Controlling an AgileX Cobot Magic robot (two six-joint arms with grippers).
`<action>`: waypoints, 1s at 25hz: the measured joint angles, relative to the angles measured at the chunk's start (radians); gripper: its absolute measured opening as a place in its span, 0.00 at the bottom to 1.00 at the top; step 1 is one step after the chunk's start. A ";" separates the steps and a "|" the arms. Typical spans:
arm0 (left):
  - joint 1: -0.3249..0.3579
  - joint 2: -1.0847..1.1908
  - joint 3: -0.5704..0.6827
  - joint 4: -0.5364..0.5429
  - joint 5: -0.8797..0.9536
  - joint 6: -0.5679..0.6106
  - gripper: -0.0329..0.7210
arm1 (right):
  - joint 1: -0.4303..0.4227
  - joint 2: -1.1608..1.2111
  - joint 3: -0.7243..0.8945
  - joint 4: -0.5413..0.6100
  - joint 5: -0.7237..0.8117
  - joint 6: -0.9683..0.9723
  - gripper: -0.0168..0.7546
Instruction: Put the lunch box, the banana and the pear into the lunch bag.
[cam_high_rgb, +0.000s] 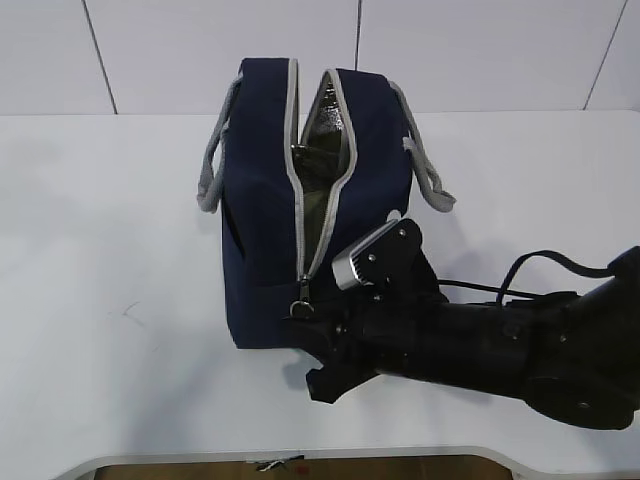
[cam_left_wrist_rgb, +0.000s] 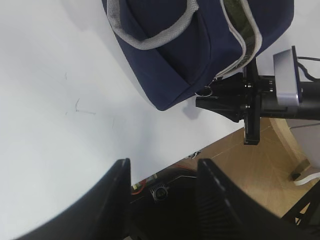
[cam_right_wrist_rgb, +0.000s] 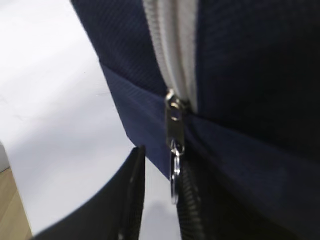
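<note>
The packed lunch bag (cam_high_rgb: 260, 200) needs to be closed up next, so my right gripper should grab the zipper by its ring pull (cam_high_rgb: 301, 310).
The navy lunch bag (cam_high_rgb: 265, 210) stands mid-table with its grey zipper (cam_high_rgb: 297, 170) open along the top and partway down the near end. Silver lining and an olive-green surface show through the gap. My right gripper (cam_high_rgb: 312, 350) is open at the bag's near lower end. In the right wrist view the ring pull (cam_right_wrist_rgb: 174, 176) hangs between the jaws of this gripper (cam_right_wrist_rgb: 160, 200), against the right finger (cam_right_wrist_rgb: 192, 205), apart from the left one. My left gripper (cam_left_wrist_rgb: 162, 167) is open and empty over the table's front edge. The lunch box, banana and pear are not visible.
The bag's grey strap handles (cam_high_rgb: 212, 150) hang off both sides. The left wrist view shows the bag (cam_left_wrist_rgb: 165, 65), the right gripper (cam_left_wrist_rgb: 220, 100) at its corner, the white table (cam_left_wrist_rgb: 60, 115) and the wooden floor (cam_left_wrist_rgb: 260, 165) beyond the edge.
</note>
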 joint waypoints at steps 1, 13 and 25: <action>0.000 0.000 0.000 0.000 0.000 0.000 0.48 | 0.000 0.000 0.000 0.003 0.000 0.000 0.26; 0.000 -0.023 0.000 0.000 0.000 -0.019 0.48 | 0.000 0.000 0.000 0.027 0.000 0.000 0.04; 0.000 -0.023 0.000 -0.012 0.000 -0.022 0.43 | 0.000 -0.177 0.000 -0.124 0.142 0.172 0.04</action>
